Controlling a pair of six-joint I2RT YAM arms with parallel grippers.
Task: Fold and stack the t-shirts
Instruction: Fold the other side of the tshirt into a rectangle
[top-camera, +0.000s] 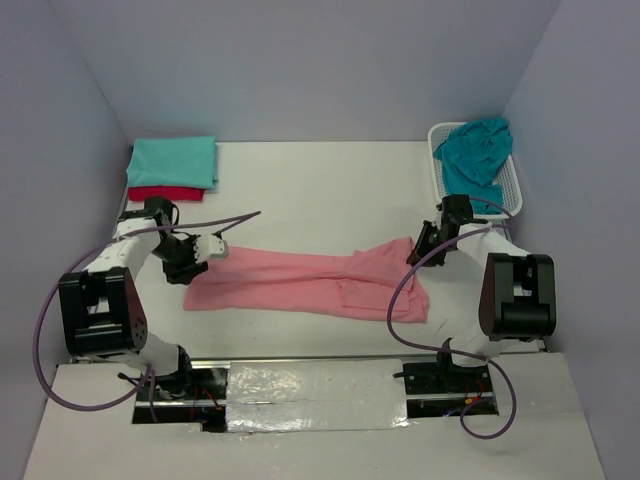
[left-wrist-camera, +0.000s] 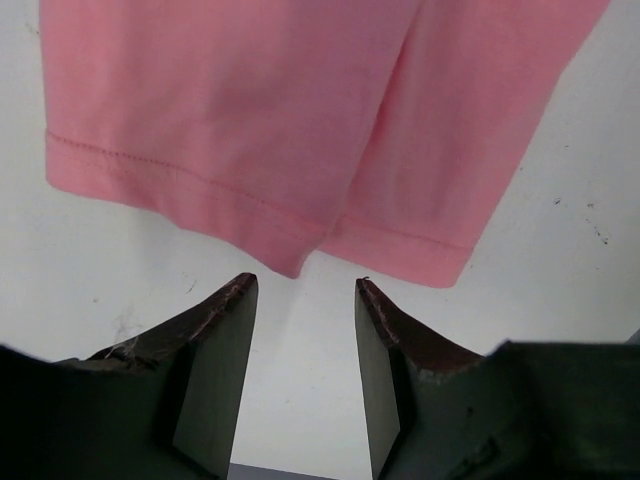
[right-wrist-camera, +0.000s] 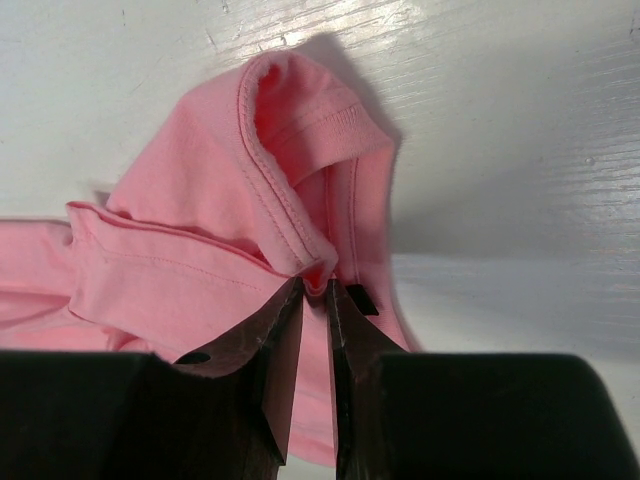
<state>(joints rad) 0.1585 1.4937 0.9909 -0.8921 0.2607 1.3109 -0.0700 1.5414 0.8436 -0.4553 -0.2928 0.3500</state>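
Note:
My left gripper grabs the salmon pink t-shirt (top-camera: 310, 280) by the pointed hem corner where the layers overlap next, to straighten the fold.
The salmon pink t-shirt (top-camera: 310, 280) lies stretched left to right across the middle of the table. In the left wrist view its hem (left-wrist-camera: 300, 120) lies just beyond my left gripper (left-wrist-camera: 305, 288), which is open with only bare table between its fingers. In the top view that left gripper (top-camera: 205, 248) is at the shirt's left end. My right gripper (right-wrist-camera: 317, 290) is shut on a bunched fold of the pink shirt (right-wrist-camera: 200, 200) at its collar end, on the right (top-camera: 420, 245). A folded mint-teal shirt (top-camera: 172, 160) lies on a red one (top-camera: 165, 193) at the back left.
A white lattice basket (top-camera: 512, 190) at the back right holds a crumpled darker teal-blue shirt (top-camera: 478, 150). Purple cables loop from both arms. Grey walls close in the table on three sides.

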